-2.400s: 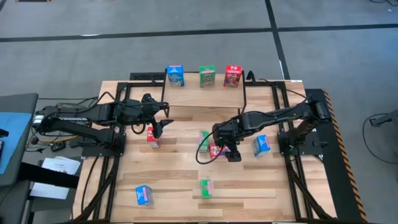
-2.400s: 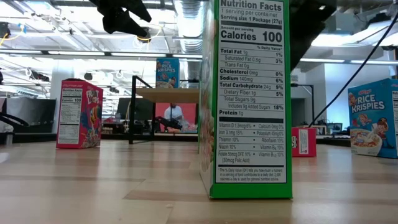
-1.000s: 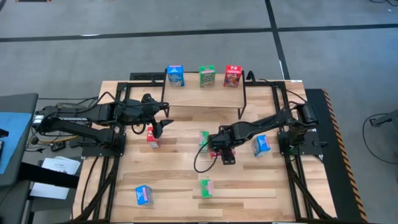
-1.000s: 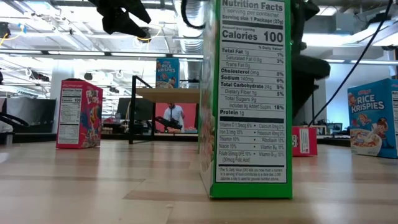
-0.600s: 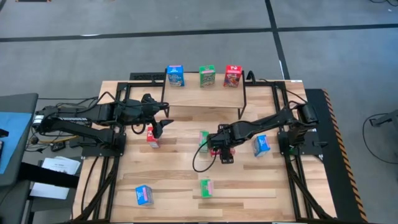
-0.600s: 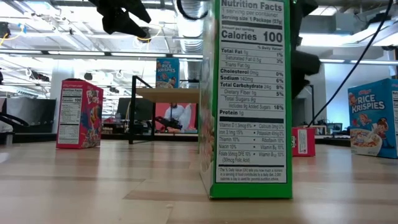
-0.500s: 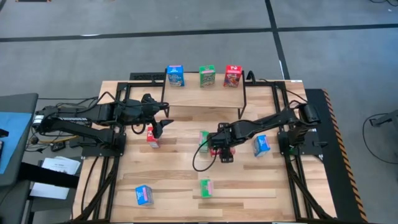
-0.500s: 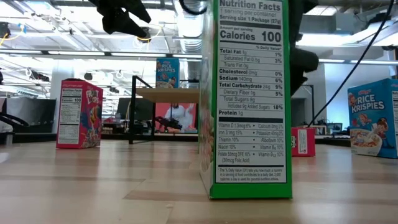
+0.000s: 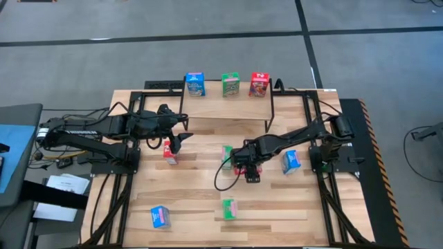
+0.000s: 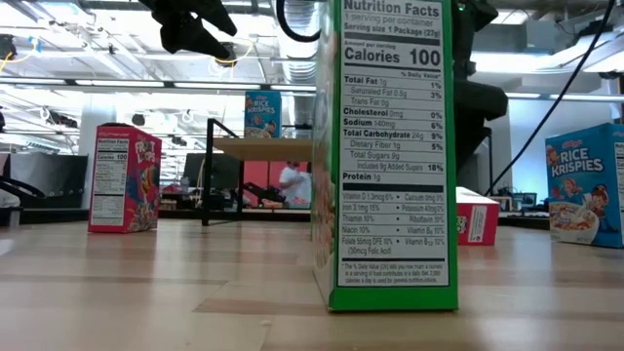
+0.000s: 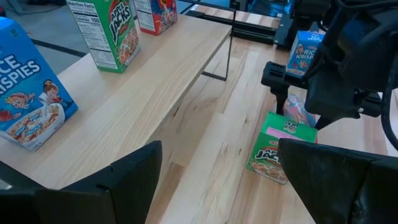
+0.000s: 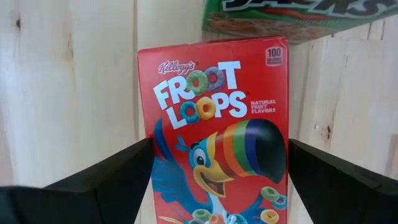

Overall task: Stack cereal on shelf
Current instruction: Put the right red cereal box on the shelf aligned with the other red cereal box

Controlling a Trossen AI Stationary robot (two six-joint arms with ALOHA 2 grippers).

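Observation:
My right gripper needs to grab the red Froot Loops box by its long edge (image 12: 282, 144) beside the toucan's beak to stack it on the shelf.
The shelf (image 9: 214, 102) stands at the table's far side, bearing a blue (image 9: 195, 84), a green (image 9: 230, 84) and a red cereal box (image 9: 258, 84), all upright. A red Froot Loops box (image 12: 214, 124) lies flat, face up, at mid-table. My right gripper (image 9: 249, 171) points down over it, open, with one finger on each side. A green box (image 9: 227, 155) lies just beyond it. My left gripper (image 9: 181, 140) hangs open and empty above a standing red box (image 9: 169, 151). My right gripper comes from above, pointing down, its fingers (image 12: 93, 186) standing along the two long sides (image 12: 146, 137) of the flat red box, which rests on the table. I cannot tell whether they touch the box.
More boxes are scattered about: a blue one (image 9: 291, 161) to the right of my right gripper, a green one (image 9: 229, 207) and a blue one (image 9: 160, 216) near the front edge. The green one (image 10: 385, 156) fills the low view. Black frame rails (image 9: 325, 194) run along both table sides.
The flat red box under my right gripper has tipped slightly: in the low view part of its top face now shows. The gripper stays open over it.

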